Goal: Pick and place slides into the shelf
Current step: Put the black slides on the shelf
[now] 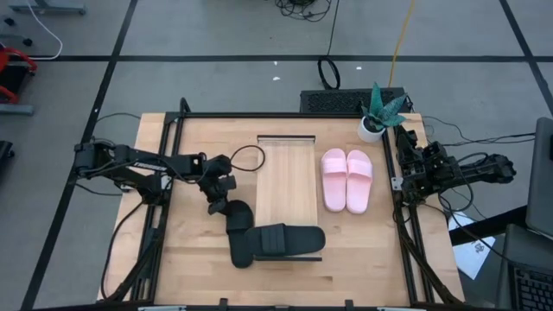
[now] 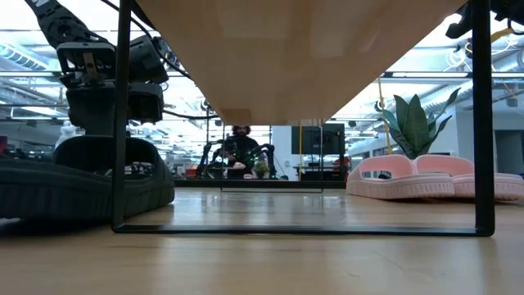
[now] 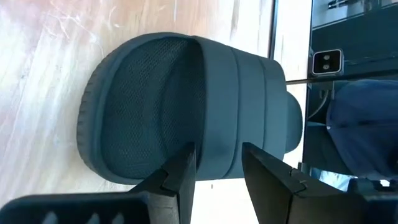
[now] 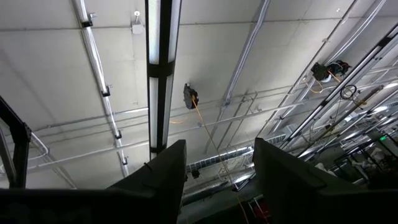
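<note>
My left gripper grabs the black slide on the table by its strap's front edge (image 1: 239,216) next, to place the black slide on the shelf (image 1: 287,177).
One black slide (image 1: 238,226) lies on the table just left of the shelf's near end, sole down (image 2: 82,184). My left gripper (image 3: 217,152) stands over its strap (image 3: 242,93), slanting down from the left, fingers apart. A second black slide (image 1: 289,240) lies across the near end of the shelf (image 1: 287,177). The pink pair (image 1: 347,179) sits side by side on the table, right of the shelf. My right gripper (image 4: 221,155) is folded back at the table's right edge, pointing up at the ceiling, open and empty. My left gripper's fingertips (image 3: 186,163) come down from above and from the table's left over the strap's toe-side edge (image 3: 205,134), one tip at that edge and one over the strap's top. Both tips show in front of the strap. I cannot tell whether they touch it.
The shelf is a raised rack on thin dark metal legs (image 2: 122,123). A potted plant (image 1: 378,117) stands at the table's far right corner. Bare tabletop lies left of the black slide and along the near edge.
</note>
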Available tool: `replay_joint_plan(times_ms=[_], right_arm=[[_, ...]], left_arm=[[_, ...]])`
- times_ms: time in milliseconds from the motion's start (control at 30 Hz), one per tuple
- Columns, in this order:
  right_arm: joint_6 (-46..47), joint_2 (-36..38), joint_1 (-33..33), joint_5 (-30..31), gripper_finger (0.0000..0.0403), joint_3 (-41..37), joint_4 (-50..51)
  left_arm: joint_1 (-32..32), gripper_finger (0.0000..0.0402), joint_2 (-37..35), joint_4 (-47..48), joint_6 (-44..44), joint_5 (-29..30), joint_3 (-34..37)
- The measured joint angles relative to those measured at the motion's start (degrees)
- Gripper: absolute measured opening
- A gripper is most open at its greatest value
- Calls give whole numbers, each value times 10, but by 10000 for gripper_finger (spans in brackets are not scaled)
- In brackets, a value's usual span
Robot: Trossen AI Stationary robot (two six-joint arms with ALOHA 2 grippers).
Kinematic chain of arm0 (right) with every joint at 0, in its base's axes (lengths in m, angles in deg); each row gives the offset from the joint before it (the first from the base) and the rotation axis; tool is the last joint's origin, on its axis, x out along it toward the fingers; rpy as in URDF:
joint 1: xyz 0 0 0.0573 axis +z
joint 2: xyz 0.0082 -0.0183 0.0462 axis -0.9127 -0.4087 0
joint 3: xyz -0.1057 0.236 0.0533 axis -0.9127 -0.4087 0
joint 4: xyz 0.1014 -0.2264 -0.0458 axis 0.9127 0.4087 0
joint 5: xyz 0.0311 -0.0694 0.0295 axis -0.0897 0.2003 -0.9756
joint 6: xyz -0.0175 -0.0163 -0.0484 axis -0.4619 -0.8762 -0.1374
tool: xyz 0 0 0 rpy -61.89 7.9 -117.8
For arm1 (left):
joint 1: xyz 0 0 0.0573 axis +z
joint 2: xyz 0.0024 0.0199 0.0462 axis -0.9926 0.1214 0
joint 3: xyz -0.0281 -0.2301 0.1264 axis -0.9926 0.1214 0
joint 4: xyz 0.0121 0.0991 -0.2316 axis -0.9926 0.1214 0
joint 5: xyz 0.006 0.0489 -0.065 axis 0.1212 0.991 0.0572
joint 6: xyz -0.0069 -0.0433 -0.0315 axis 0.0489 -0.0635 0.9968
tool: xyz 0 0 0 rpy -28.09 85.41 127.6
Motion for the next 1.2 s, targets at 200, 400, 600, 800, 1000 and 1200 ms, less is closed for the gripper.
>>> replay_joint_plan(times_ms=[200, 400, 600, 800, 1000, 1200], right_arm=[[0, 0, 0, 0, 178, 0, 0], [0, 0, 0, 0, 178, 0, 0], [0, 0, 0, 0, 178, 0, 0], [0, 0, 0, 0, 178, 0, 0], [0, 0, 0, 0, 178, 0, 0], [0, 0, 0, 0, 178, 0, 0]], left_arm=[[-15, 127, 0, 0, 3, 0, 0], [-30, 127, 0, 0, 5, 1, 0], [-37, 127, 0, -1, 4, 5, 0], [-47, 127, 0, -2, 4, 21, 0], [-56, 80, 0, -2, -3, 27, 0], [-57, 11, -1, -2, -4, 29, 0]])
